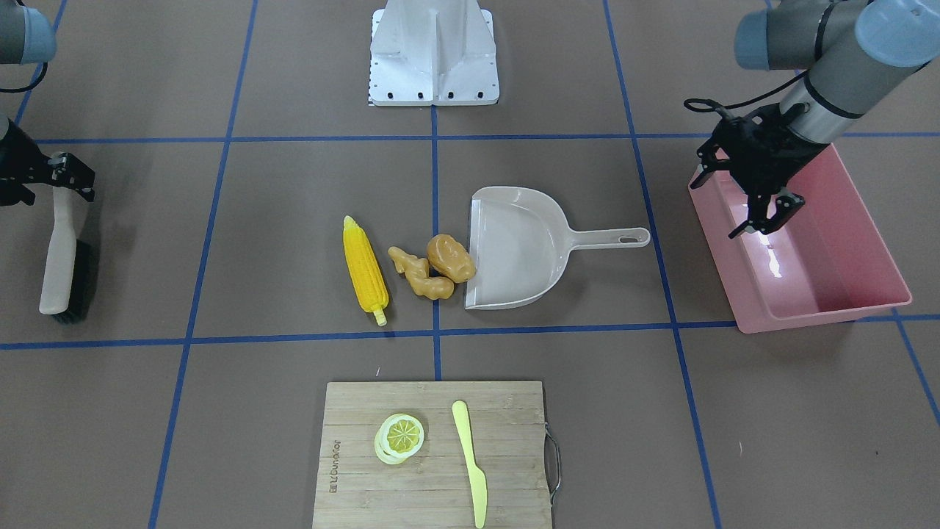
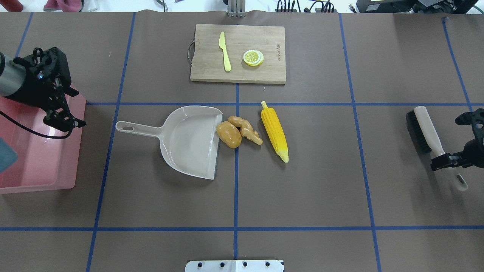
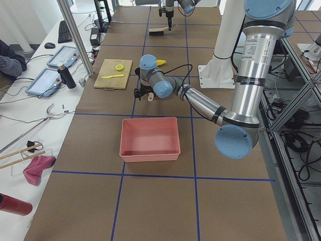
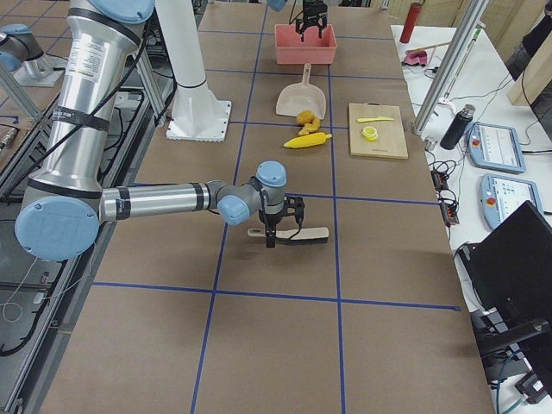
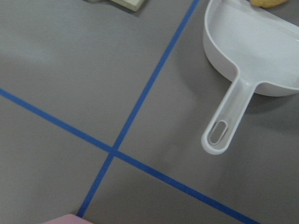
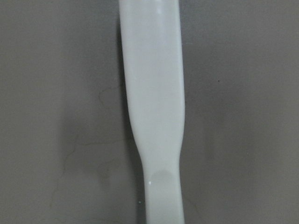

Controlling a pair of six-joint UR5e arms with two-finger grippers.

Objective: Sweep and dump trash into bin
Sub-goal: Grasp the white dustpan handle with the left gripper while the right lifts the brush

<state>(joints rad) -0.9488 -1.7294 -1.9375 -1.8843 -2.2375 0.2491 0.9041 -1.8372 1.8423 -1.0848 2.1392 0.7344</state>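
I will next take hold of the dustpan by its handle point(image 1: 610, 238) with my left gripper, so the dustpan's opening point(image 1: 471, 256) stays free to receive the swept trash.
The trash lies mid-table: a yellow corn cob point(image 1: 365, 268), a knobbly tan ginger root point(image 1: 418, 273) and a golden-brown potato lump point(image 1: 451, 257), which touches the open mouth of the beige dustpan point(image 1: 521, 250). The pink bin point(image 1: 844, 294) stands on my left side and looks bare inside. My left gripper point(image 1: 767, 220) hovers open and empty over the bin's inner end. My right gripper point(image 2: 450, 160) is low over the white handle of a brush point(image 2: 425, 126) that lies flat on the table; its jaws straddle the handle and look open.
A wooden cutting board point(image 2: 204, 71) at the far side carries a lemon slice point(image 2: 253, 57) and a pale yellow knife point(image 2: 225, 51). The dustpan's handle point(image 5: 229, 126) points toward the bin. Blue tape lines cross the brown table cover.
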